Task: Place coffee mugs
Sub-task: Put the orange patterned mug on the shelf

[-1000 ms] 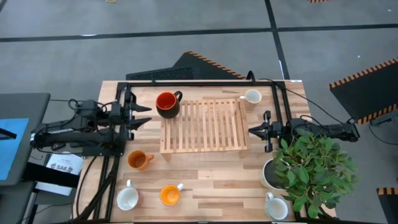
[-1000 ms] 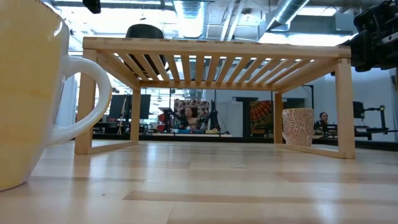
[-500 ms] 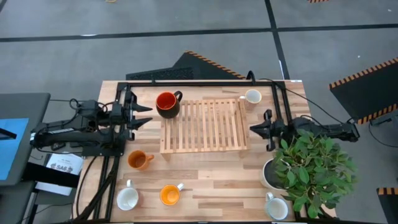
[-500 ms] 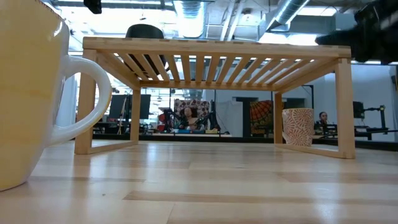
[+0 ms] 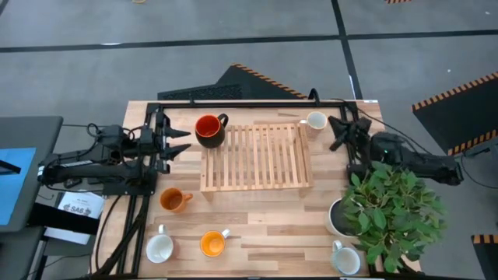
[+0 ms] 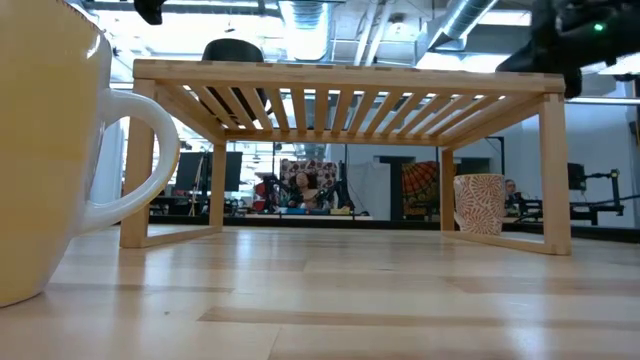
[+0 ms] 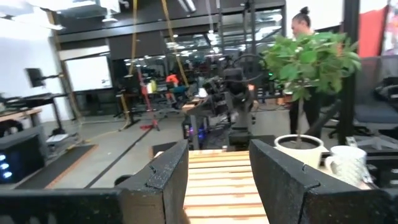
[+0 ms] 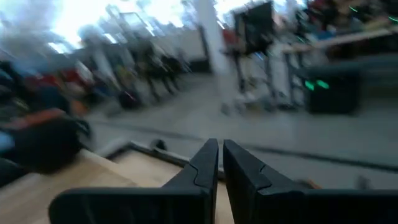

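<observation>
The far white mug needs to go on the slatted wooden rack [image 5: 255, 155], so my right gripper should next grab it by its rim [image 5: 317, 117].
Several coffee mugs stand on their bases on the table around a slatted wooden rack [image 5: 255, 155]. A dark mug with a red inside [image 5: 208, 129] is at the rack's far left corner and a white one [image 5: 315, 120] at its far right corner. Two orange mugs [image 5: 173, 200] [image 5: 212, 243] and a white one [image 5: 159, 249] stand near left, and another white one [image 5: 345, 259] near right. My left gripper [image 5: 184, 143] is open and empty, left of the rack, pointing at it. My right gripper [image 5: 336, 124] is shut and empty, raised just right of the far white mug.
A white plant pot [image 5: 342, 218] with a leafy plant [image 5: 393, 206] stands at the near right, on the near side of my right arm. A black frame [image 5: 249, 102] runs along the table's far edge and down both sides. In the low view a pale yellow mug [image 6: 50, 150] fills the left.
My right gripper has risen and swung from beside the rack's right edge toward the table's far edge, turning to point far-left near the far white mug. Its fingers have stayed shut.
</observation>
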